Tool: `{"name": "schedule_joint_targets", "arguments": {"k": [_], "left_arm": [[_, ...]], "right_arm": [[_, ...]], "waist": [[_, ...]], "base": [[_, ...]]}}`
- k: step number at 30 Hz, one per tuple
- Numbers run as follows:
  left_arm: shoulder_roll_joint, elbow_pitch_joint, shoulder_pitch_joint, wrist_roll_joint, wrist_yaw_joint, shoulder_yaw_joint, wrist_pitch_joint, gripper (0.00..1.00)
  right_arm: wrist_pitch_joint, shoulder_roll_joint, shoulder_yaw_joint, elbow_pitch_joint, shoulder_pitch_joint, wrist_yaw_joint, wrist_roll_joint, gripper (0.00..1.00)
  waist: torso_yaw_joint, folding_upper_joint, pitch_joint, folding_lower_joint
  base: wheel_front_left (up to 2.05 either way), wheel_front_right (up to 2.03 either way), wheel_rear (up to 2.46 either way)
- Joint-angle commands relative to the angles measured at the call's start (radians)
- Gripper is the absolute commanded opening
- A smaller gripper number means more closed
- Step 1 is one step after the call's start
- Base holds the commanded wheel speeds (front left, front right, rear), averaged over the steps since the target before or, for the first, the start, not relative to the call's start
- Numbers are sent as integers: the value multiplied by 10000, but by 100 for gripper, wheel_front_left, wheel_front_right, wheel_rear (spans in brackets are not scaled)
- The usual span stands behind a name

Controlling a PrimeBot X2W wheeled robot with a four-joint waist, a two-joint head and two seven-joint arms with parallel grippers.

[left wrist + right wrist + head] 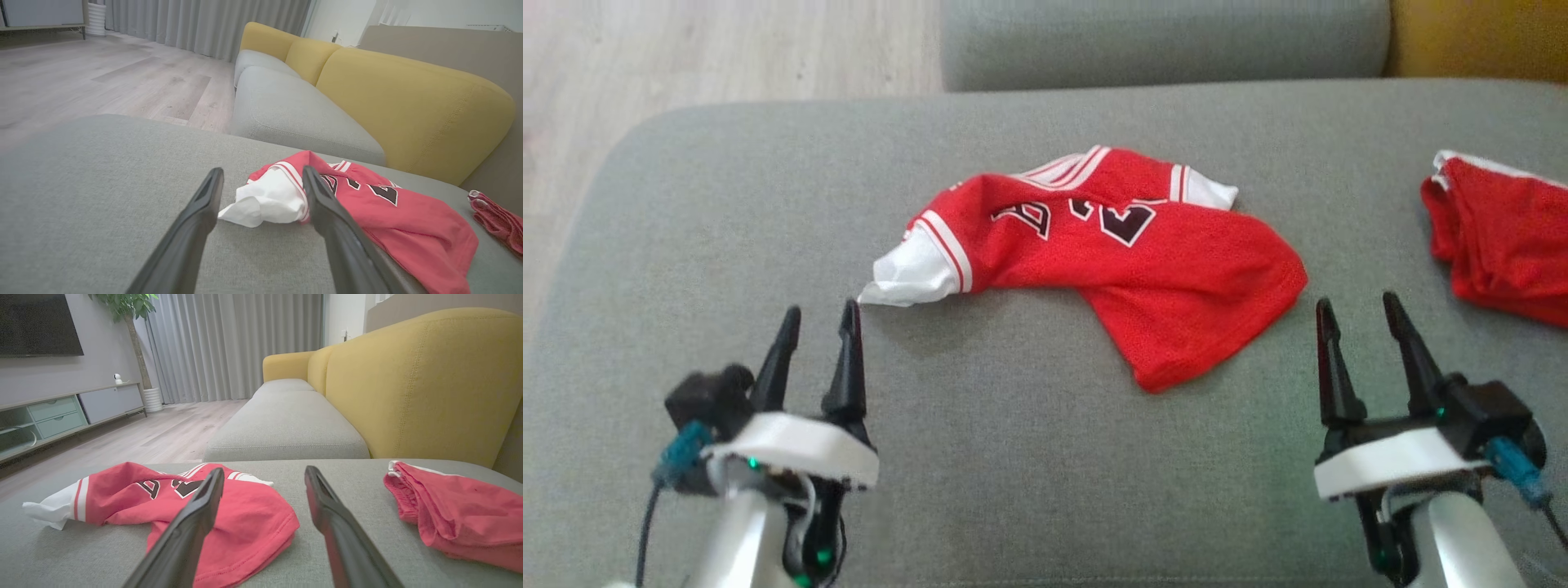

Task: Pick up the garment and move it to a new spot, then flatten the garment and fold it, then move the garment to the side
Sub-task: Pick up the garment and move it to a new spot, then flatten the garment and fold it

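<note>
My right gripper pinches the jersey by its red body's (1150, 269) near hem corner next, as that corner pokes out toward me while the rest of the jersey lies rumpled.
The garment (1143, 261) is a red jersey with white sleeves and dark lettering, lying rumpled in the middle of a grey cushion (1013, 457). My left gripper (821, 314) stands open just short of its white sleeve (267, 200), which lies loose on the cushion beyond the spread fingers. My right gripper (1356, 306) is open too, hovering just right of the jersey's red hem (253, 535), holding nothing. In the right wrist view the jersey (163, 498) lies to the left of the fingers.
Red shorts (1499, 245) lie bunched at the cushion's right side, also seen as shorts (457, 514). Yellow sofa backrests (408, 106) rise behind. Wooden floor (686, 65) lies past the cushion's left edge.
</note>
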Motion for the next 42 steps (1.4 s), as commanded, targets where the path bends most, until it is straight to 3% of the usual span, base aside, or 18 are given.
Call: {"name": "schedule_joint_targets", "arguments": {"k": [1,13,42], "left_arm": [[17,-555,-22,182,62,382,-121,100],[-252,-1343,1525,455,353,419,-121,100],[-259,-1489,1656,409,574,296,-122,100]], "right_arm": [[-49,-14,235,-183,-12,65,32,100],[-221,-14,287,280,518,65,367,100],[-297,-14,518,706,365,65,395,100]], "waist": [[116,0,-301,1],[110,0,-766,1],[293,0,-655,1]], "base": [[0,0,0],[0,0,0],[0,0,0]]}}
